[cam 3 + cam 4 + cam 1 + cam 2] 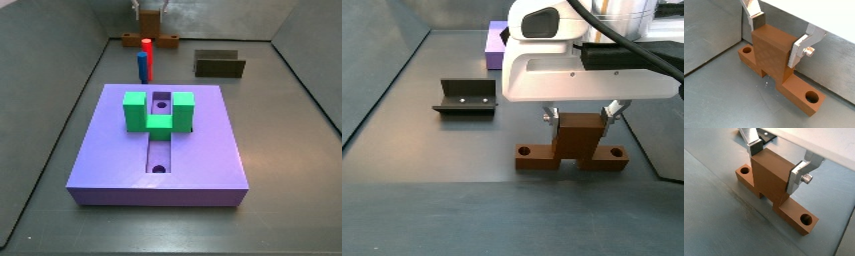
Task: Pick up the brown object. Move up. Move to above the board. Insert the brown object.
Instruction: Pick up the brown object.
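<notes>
The holed bar of the brown object needs to stay free to slot into the board (pixel 120 150). My gripper already holds the object by its upright block and will lift it next.
The brown object (pixel 771 52) (pixel 765 175) (pixel 579 142) lies on the grey floor, its long bar flat with a round hole at each end and its thick block standing up. My gripper (pixel 777 41) (pixel 776 168) (pixel 583 113) is lowered over that block, one silver finger (pixel 799 52) by each side, closed on it. No gap shows between the block and the fingers in a wrist view. The lavender board (pixel 120 150) (pixel 493 40) with its slot and green U-shaped block (pixel 158 112) lies apart from it. In a side view the brown object (pixel 150 30) is far behind the board.
The dark fixture (pixel 218 66) (pixel 465 98) stands on the floor between board and wall. A red peg (pixel 147 48) and a blue peg (pixel 140 68) stand upright at the board's far end. Grey walls enclose the floor close behind the brown object.
</notes>
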Tool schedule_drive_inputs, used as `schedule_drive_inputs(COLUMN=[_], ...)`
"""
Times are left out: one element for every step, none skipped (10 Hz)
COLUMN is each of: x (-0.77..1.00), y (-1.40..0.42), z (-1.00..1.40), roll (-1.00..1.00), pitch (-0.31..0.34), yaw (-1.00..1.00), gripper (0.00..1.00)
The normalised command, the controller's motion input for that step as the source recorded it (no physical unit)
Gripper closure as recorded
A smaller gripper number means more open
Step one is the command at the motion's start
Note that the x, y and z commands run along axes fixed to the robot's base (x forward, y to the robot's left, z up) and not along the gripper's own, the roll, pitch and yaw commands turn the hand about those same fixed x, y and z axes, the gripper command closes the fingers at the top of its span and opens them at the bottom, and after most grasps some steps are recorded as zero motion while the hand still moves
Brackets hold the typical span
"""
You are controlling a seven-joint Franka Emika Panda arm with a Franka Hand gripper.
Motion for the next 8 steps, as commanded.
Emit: schedule_drive_inputs(x=[0.00,0.00,0.00,0.00,0.00,0.00,0.00,0.00], y=[0.00,0.00,0.00,0.00,0.00,0.00,0.00,0.00], z=[0.00,0.00,0.00,0.00,0.00,0.00,0.00,0.00], roll=[0.00,0.00,0.00,0.00,0.00,0.00,0.00,0.00], pitch=[0.000,0.000,0.000,0.000,0.000,0.000,0.000,0.000], yaw=[0.00,0.00,0.00,0.00,0.00,0.00,0.00,0.00], gripper=[1.00,1.00,1.00,1.00,1.00,1.00,1.00,1.00])
